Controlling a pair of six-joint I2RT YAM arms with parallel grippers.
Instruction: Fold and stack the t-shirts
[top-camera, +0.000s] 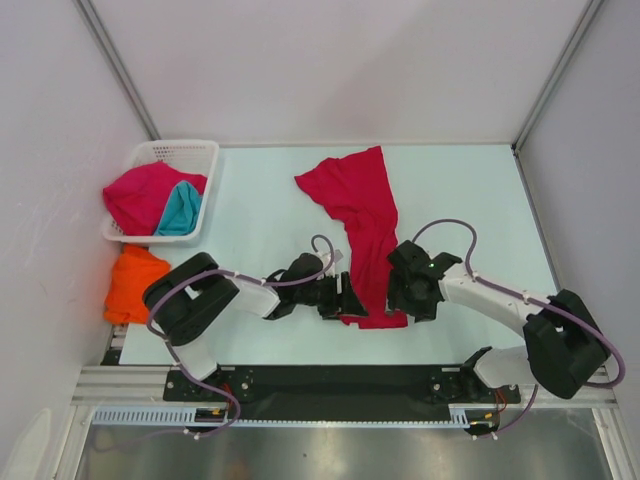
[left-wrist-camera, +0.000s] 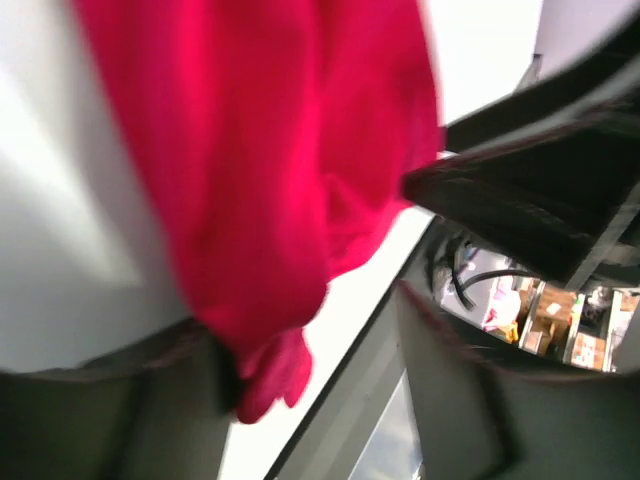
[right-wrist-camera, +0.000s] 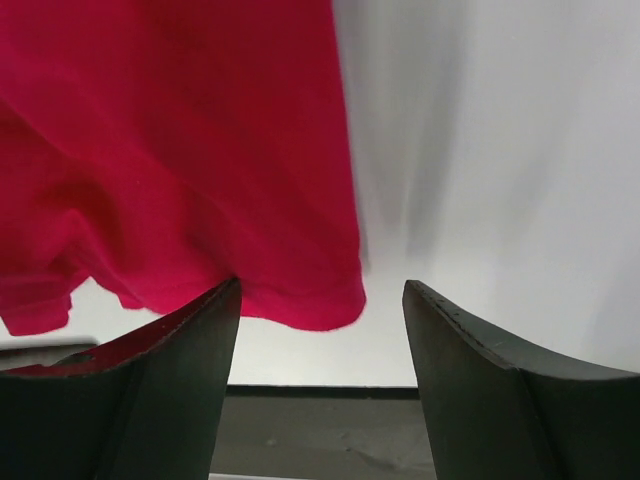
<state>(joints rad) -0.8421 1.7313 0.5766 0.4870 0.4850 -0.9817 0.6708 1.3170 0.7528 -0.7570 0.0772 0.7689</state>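
My right gripper will take hold of the crimson-red t-shirt's near hem corner (top-camera: 402, 321) (right-wrist-camera: 342, 304) to fold the t-shirt. The t-shirt's other near corner is left for my left gripper.
A crimson-red t-shirt (top-camera: 365, 215) lies on the table as a long crumpled strip, running from the middle back down to the front edge. My left gripper (top-camera: 352, 298) is at the strip's near left corner, and my right gripper (top-camera: 398, 298) is at its near right side. In the blurred left wrist view the left gripper (left-wrist-camera: 310, 320) is open, and a corner of the red cloth (left-wrist-camera: 260, 150) hangs against its left finger (left-wrist-camera: 100, 400). My right gripper (right-wrist-camera: 322, 285) is open too. The red hem (right-wrist-camera: 170, 150) reaches its left fingertip (right-wrist-camera: 215, 310), and nothing is pinched.
A white lattice basket (top-camera: 175, 147) at the back left holds another red t-shirt (top-camera: 140, 195) and a teal t-shirt (top-camera: 182, 212). An orange t-shirt (top-camera: 135, 283) lies in front of the basket at the table's left edge. The black front rail (top-camera: 320, 380) runs close in front of both grippers.
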